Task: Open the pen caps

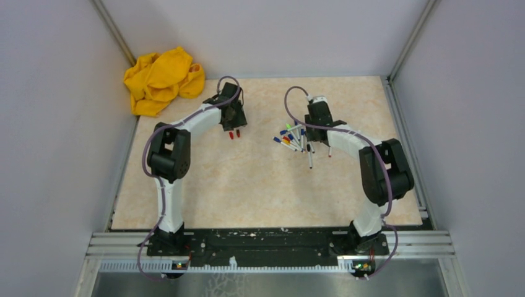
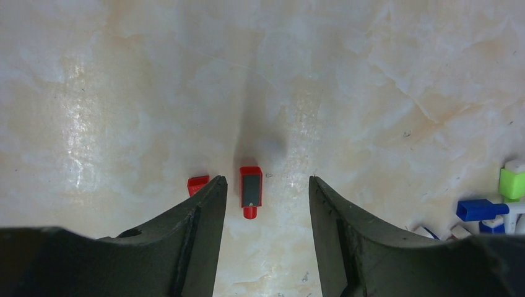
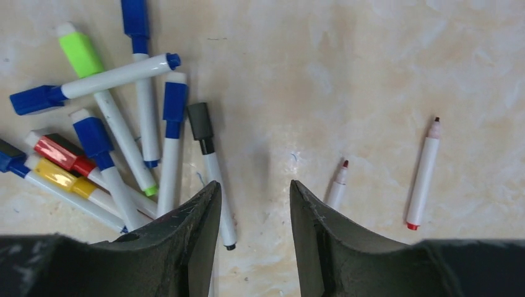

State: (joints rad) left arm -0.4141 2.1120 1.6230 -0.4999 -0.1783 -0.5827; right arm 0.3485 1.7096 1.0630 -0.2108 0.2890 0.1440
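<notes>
Next, my right gripper reaches the black-capped pen and grabs its white body, which leaves the black cap free for my left gripper to open.
Two loose red pen caps lie on the beige table: one [image 2: 251,189] sits between the fingers of my left gripper [image 2: 266,185], untouched, and the other [image 2: 197,184] is half hidden behind the left finger. The left gripper [image 1: 234,122] is open just above them. My right gripper [image 3: 254,185] is also open and empty, hovering over a black-capped pen. To its left is a heap of capped pens [image 3: 111,142] with blue, green [image 3: 80,52], red [image 3: 54,153], yellow and black [image 3: 199,120] caps. To its right lie two uncapped red-tipped pens [image 3: 337,185] [image 3: 423,176].
A crumpled yellow cloth [image 1: 162,79] lies at the back left corner of the table. Grey walls and metal rails enclose the table [image 1: 260,192] on three sides. The pen heap [image 1: 291,137] sits between the two grippers, close to the right one [image 1: 316,127].
</notes>
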